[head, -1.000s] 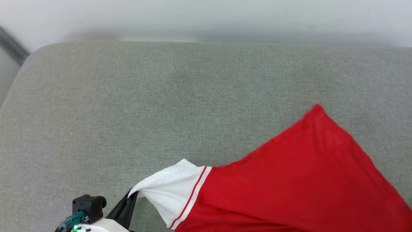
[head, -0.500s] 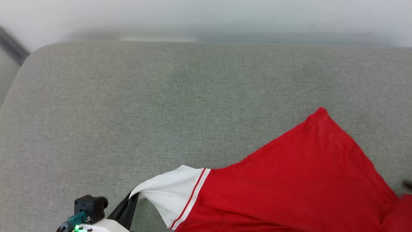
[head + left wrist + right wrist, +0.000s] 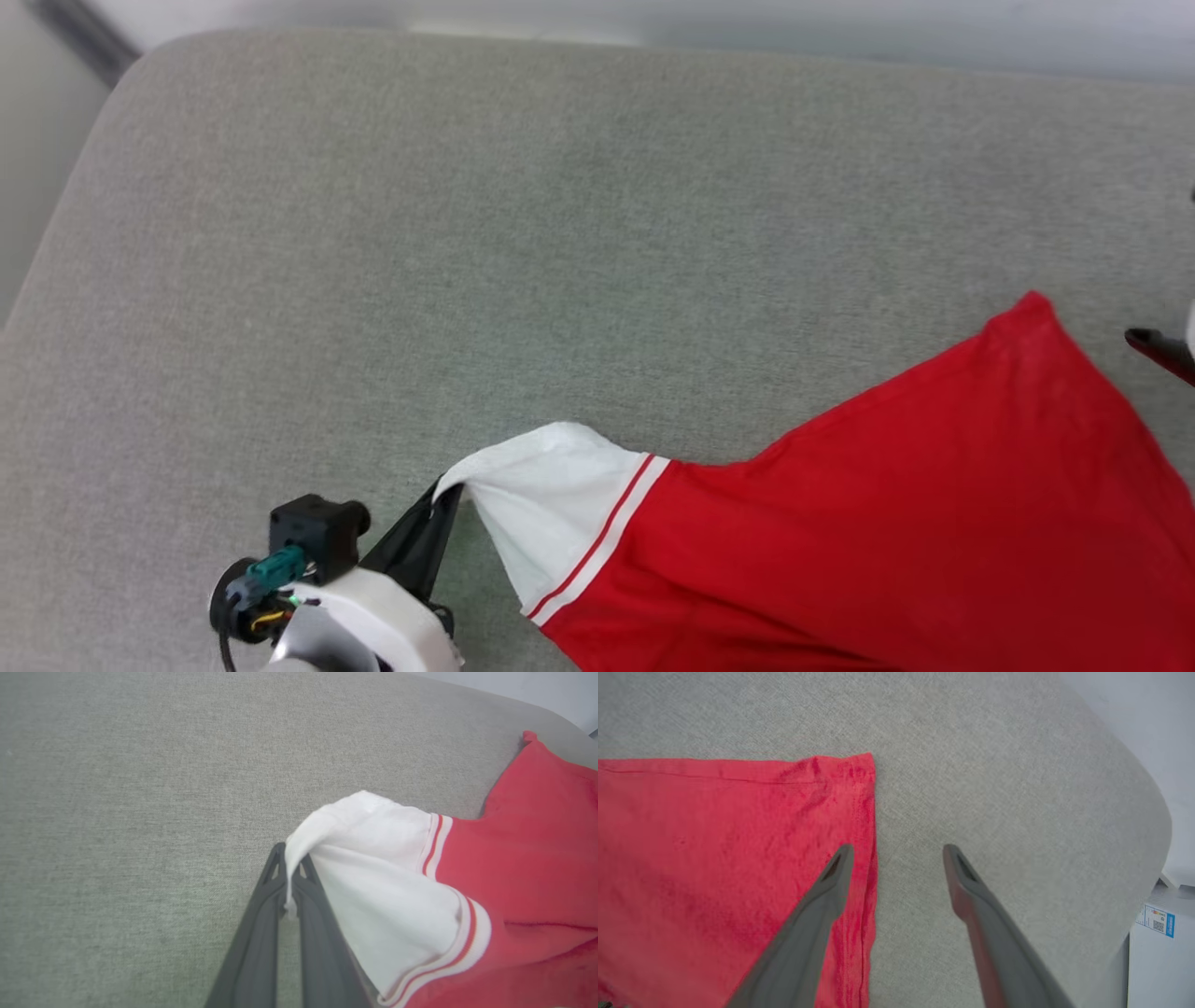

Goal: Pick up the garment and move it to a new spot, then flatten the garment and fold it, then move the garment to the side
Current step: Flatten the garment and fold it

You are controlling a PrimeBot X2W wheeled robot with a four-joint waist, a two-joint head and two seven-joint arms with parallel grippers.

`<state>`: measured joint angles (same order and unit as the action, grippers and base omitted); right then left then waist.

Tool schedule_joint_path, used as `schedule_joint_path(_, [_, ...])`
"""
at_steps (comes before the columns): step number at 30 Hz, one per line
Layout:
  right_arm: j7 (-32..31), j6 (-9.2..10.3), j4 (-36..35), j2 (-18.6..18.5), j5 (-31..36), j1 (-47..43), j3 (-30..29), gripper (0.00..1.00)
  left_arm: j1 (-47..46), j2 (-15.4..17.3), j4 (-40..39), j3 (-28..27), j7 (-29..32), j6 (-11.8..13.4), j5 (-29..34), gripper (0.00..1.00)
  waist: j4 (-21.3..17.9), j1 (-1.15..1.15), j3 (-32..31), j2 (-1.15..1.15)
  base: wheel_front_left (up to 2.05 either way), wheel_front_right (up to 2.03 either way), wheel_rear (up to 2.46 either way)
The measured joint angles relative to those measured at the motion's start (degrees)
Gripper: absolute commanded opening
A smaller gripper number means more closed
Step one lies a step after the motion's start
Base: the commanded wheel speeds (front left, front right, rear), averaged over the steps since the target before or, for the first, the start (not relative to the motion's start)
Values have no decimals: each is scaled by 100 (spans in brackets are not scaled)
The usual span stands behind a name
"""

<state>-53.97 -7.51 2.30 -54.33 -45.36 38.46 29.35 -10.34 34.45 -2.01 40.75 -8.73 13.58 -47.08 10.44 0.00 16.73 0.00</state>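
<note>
The right gripper grabs the garment (image 3: 887, 541) by its bare red corner (image 3: 1031, 314) next, to flatten it ready for folding.
The garment (image 3: 887, 541), a red jersey with a white sleeve (image 3: 551, 495) and red-and-white striped trim, lies spread over the lower right of a grey cushion (image 3: 467, 233). My left gripper (image 3: 446, 499) is shut on the edge of the white sleeve (image 3: 373, 858) and holds it slightly lifted, the fingers (image 3: 261, 933) pressed together. My right gripper (image 3: 899, 851) is open above the garment's (image 3: 714, 858) far red corner, one finger over the hem, the other over bare cushion. Its dark fingertip (image 3: 1156, 343) shows at the right edge of the head view.
The cushion's (image 3: 1017, 765) rounded edge runs along the right in the right wrist view, with a white box bearing a blue label (image 3: 1155, 921) below it. A pale wall (image 3: 840, 28) lies beyond the far edge.
My right gripper has opened and moved over the red corner, which lies flat on the cushion. The head camera has shifted. My left gripper keeps its hold on the sleeve.
</note>
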Motion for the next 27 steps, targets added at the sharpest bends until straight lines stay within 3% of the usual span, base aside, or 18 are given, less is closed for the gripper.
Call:
schedule_joint_path(8, [-102,1,1228,840,475,728,627,100,-351,-261,63,133,-13,-57,169,0,316,0,526,0,0,0,0])
schedule_joint_path(14, [18,12,1656,831,452,801,1199,100,-459,-378,185,174,-71,-107,203,0,499,0,781,0,0,0,0])
schedule_joint_path(15, [64,12,1683,803,379,836,1250,90,-466,-381,210,168,-80,-108,202,0,508,0,790,0,0,0,0])
schedule_joint_path(16, [172,12,1705,800,338,860,1311,8,-466,-380,230,163,-90,-107,199,0,501,0,785,0,0,0,0])
schedule_joint_path(17, [282,12,1738,802,294,874,1361,0,-465,-375,247,155,-105,-105,194,0,485,0,768,0,0,0,0])
schedule_joint_path(22, [864,10,1876,961,9,976,1462,0,-455,-281,302,124,-130,-98,189,0,386,1,548,0,0,0,0])
schedule_joint_path(27, [1568,1,1834,894,-192,1077,1394,0,-502,-64,238,74,-68,-78,250,0,252,1,179,0,0,0,0])
